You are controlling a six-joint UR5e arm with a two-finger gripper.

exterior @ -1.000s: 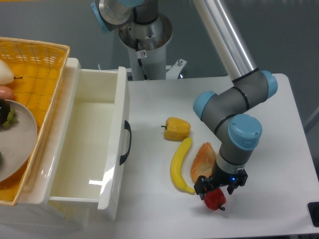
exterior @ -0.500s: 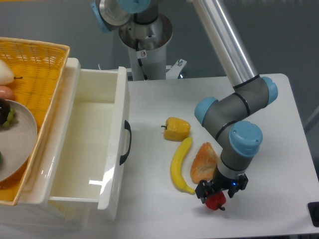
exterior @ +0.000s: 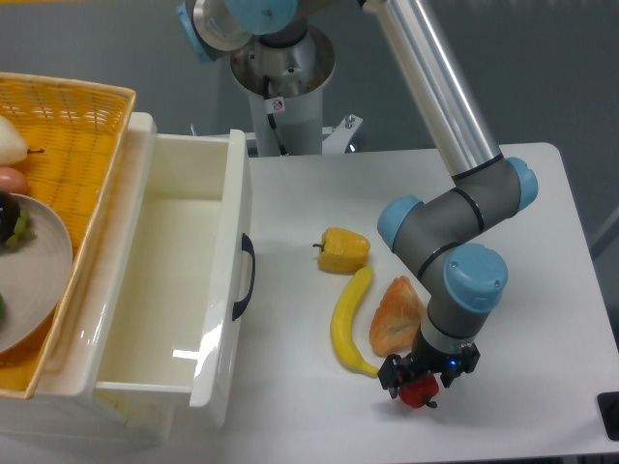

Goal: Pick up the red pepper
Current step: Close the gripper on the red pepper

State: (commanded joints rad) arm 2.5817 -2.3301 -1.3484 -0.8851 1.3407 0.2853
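Note:
I should next pick up the red pepper from the table by grabbing it by its rounded body (exterior: 418, 391), so its stem (exterior: 431, 404) stays free.
The red pepper (exterior: 418, 393) lies on the white table near the front edge, just right of the banana's lower tip. My gripper (exterior: 422, 375) is straight above it, its black fingers down on either side of the pepper's top and hiding most of it. The jaws stand open around the pepper; I cannot see whether they press on it. The pepper rests on the table.
A yellow pepper (exterior: 344, 249), a banana (exterior: 348, 321) and an orange-tan wedge (exterior: 395, 316) lie just left of and behind the gripper. An open white drawer (exterior: 174, 280) stands at the left, beside a yellow basket (exterior: 68, 126) holding a plate.
My gripper has come down lower over the red pepper, which now shows less. The pepper has stayed in place.

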